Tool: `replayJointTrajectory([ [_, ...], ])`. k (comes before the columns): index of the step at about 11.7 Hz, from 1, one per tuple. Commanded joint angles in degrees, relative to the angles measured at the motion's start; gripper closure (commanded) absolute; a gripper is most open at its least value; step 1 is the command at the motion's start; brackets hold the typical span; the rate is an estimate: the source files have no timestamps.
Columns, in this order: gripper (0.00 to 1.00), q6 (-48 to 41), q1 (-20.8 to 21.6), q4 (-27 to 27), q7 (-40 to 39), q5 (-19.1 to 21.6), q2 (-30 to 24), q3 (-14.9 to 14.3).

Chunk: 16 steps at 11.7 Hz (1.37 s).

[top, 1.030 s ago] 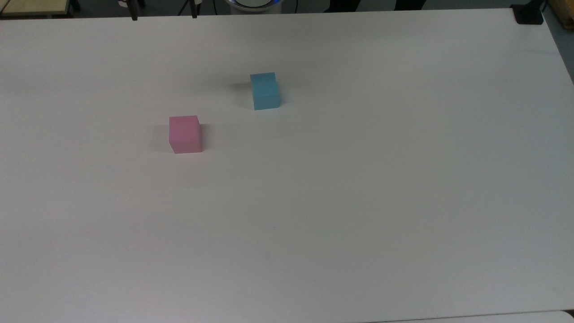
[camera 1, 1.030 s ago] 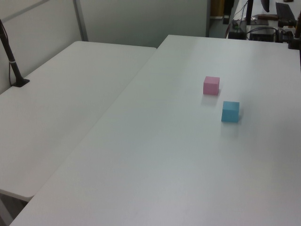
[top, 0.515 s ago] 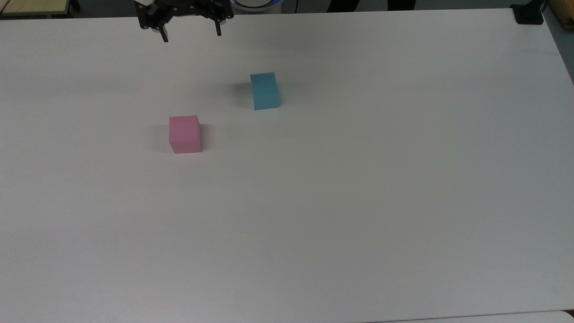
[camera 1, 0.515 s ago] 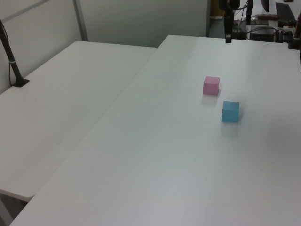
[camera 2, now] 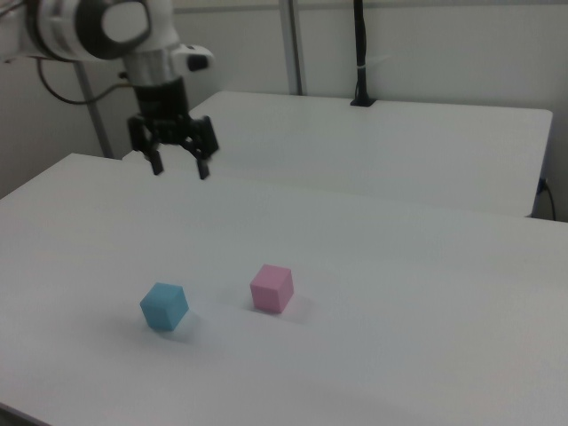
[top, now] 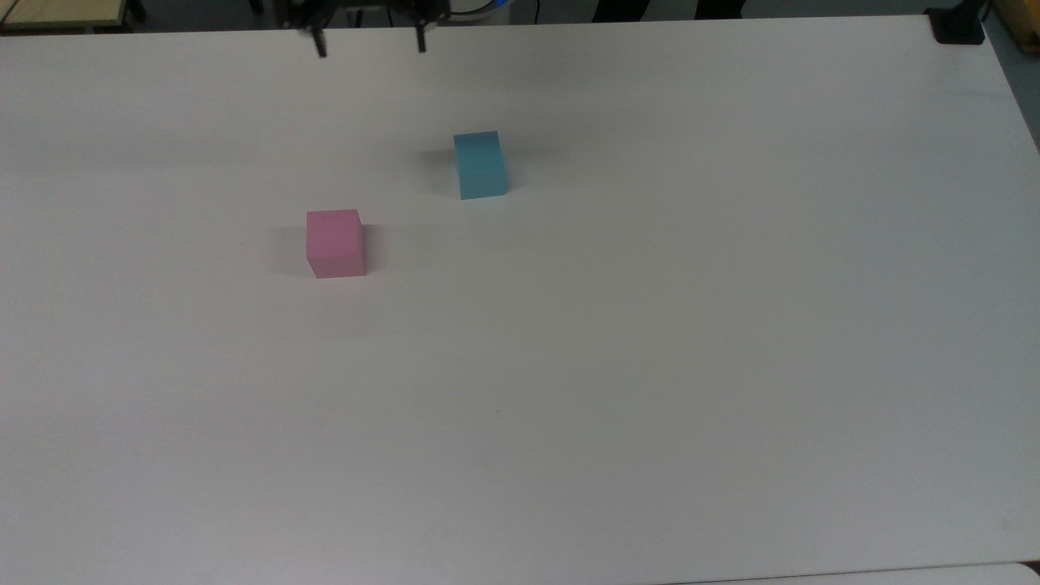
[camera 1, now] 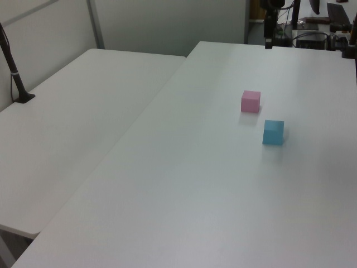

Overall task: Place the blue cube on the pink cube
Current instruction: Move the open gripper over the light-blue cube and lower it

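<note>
My gripper is to stack the blue cube on the pink cube (camera 1: 250,101), so it needs to grab the blue cube (camera 1: 273,133) by two opposite sides next.
The blue cube (top: 480,165) (camera 1: 273,133) (camera 2: 164,306) rests on the white table (top: 650,325), alone and untouched. The pink cube (top: 335,243) (camera 1: 250,101) (camera 2: 272,288) sits a short way off, down and to the top view's left of the blue one. My gripper (top: 370,45) (camera 2: 180,168) hangs high above the table's far edge, open, with nothing between its two dark fingers. In the right view it is well above and behind both cubes. In the left view its fingers (camera 1: 268,40) appear at the top edge, far beyond the pink cube.
A second white table (camera 1: 72,123) (camera 2: 399,151) adjoins this one. A black pole (camera 1: 14,72) (camera 2: 360,53) is clamped on it. A black clamp (top: 959,28) sits at the top view's upper right corner. Cables and equipment (camera 1: 318,28) lie past the far edge.
The gripper came into the top view, then shifted to the top view's right and up towards the frame edge. Both cubes stayed put.
</note>
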Motion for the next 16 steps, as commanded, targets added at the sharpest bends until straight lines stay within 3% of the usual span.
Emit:
replayJointTrajectory([
  [1, 0.00, 7.8, 5.7, -14.4, 7.3, -0.5, -9.1, -0.1],
  [3, 0.00, 16.4, 6.2, -22.3, 9.8, -0.4, -10.0, 0.8],
  [9, 0.00, 30.4, 5.7, -36.3, 10.8, 0.0, -10.1, 2.2],
  [16, 0.00, 33.2, 6.2, -38.6, 10.7, -0.3, -5.7, 3.1],
])
